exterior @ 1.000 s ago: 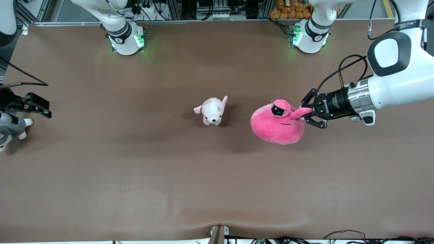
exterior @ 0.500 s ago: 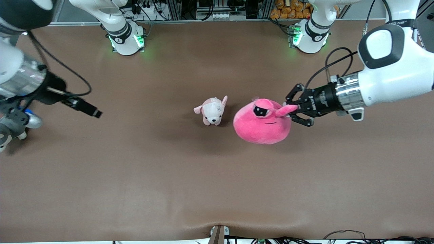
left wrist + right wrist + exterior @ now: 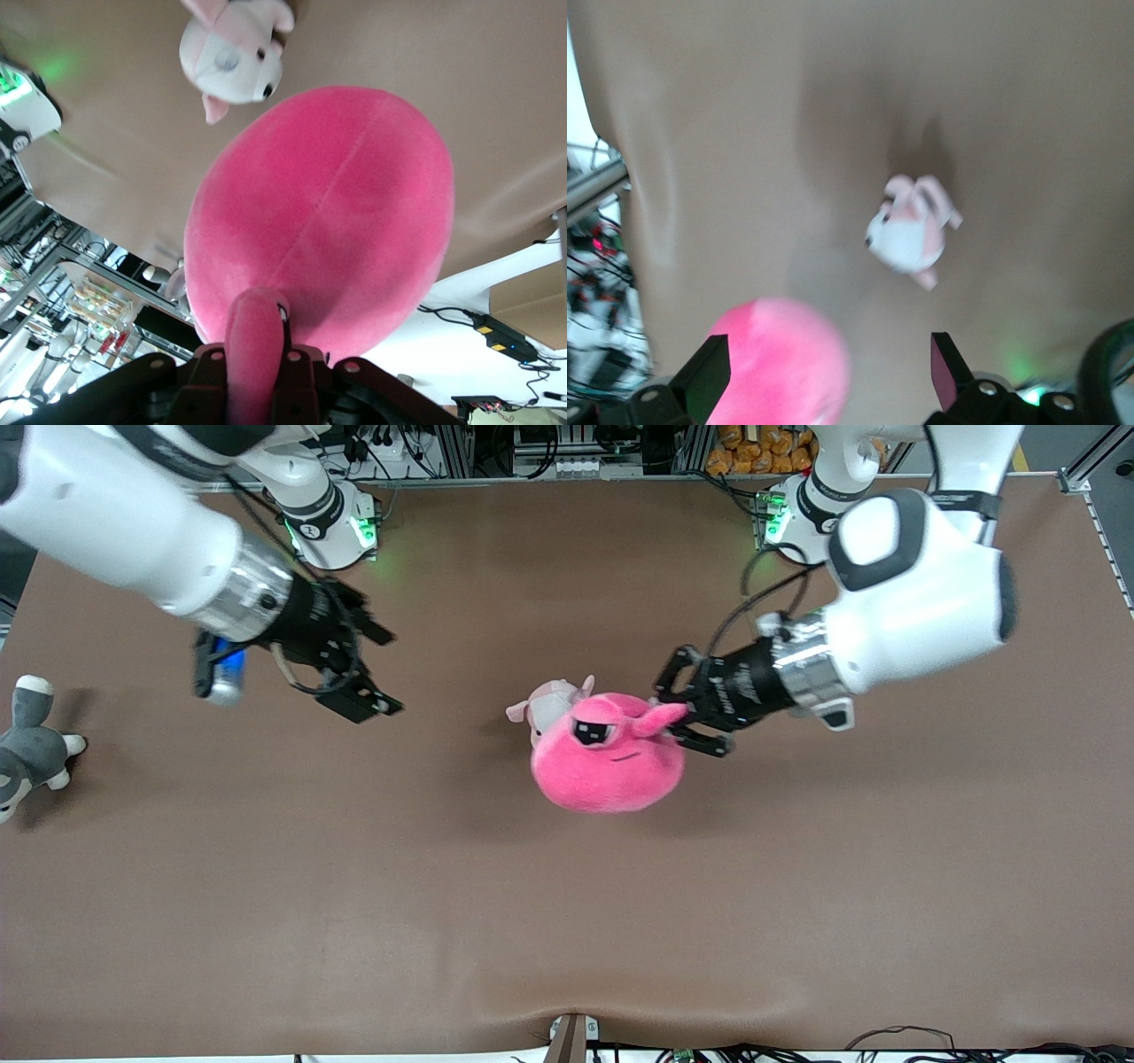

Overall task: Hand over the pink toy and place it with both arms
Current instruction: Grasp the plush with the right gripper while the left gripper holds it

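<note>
The right gripper reaches the pink toy next and grabs an ear-like limb. This leaves the pink toy's round body [image 3: 608,776] [image 3: 784,365] free for placing.
The pink toy [image 3: 607,766] hangs from my left gripper [image 3: 678,717], which is shut on its thin ear-like limb [image 3: 660,716]. It is held over the table's middle, and in the front view it covers part of the pale dog plush [image 3: 547,700]. In the left wrist view the toy's round body [image 3: 328,212] fills the frame, and the limb [image 3: 252,345] is pinched in my left gripper [image 3: 257,376]. My right gripper [image 3: 388,671] is open and empty, over the table toward the right arm's end, apart from the toy. In the right wrist view my right gripper [image 3: 828,372] is open, with the toy [image 3: 780,363] between its fingertips farther off.
The pale pink-and-white dog plush [image 3: 235,53] lies on the table's middle and also shows in the right wrist view [image 3: 912,232]. A grey-and-white plush [image 3: 27,740] lies at the right arm's end of the brown table [image 3: 567,921].
My left arm has carried the pink toy toward the table's middle, over the dog plush. My right arm has swung in from beside the grey plush toward the toy.
</note>
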Controlling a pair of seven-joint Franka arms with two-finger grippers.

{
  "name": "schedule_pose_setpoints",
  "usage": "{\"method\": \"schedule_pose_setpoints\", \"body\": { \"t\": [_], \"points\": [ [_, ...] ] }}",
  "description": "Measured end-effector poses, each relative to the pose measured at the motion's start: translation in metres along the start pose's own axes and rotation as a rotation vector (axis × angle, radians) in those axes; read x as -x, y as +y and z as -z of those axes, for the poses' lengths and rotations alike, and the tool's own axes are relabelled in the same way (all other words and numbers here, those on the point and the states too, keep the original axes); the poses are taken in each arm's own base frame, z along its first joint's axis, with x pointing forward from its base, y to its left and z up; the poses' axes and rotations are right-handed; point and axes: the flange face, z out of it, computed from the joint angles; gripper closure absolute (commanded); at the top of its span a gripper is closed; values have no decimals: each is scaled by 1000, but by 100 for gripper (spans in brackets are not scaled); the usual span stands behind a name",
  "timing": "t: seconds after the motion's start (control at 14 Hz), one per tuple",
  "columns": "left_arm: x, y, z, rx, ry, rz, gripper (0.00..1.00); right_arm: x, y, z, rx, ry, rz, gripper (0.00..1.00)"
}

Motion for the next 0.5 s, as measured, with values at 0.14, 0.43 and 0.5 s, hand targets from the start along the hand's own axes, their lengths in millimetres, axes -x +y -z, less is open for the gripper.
{"method": "schedule_pose_setpoints", "body": {
  "t": [0.14,0.43,0.5],
  "points": [
    [10,-21,-19,-2,-7,-12,100,28,-1,-26,-20,-22,-84,0],
    [19,-50,-47,-22,3,-6,100,58,-3,-56,-51,-58,-218,19],
    [20,-56,-53,-22,9,-5,100,58,-3,-57,-53,-61,-233,20]
  ]
}}
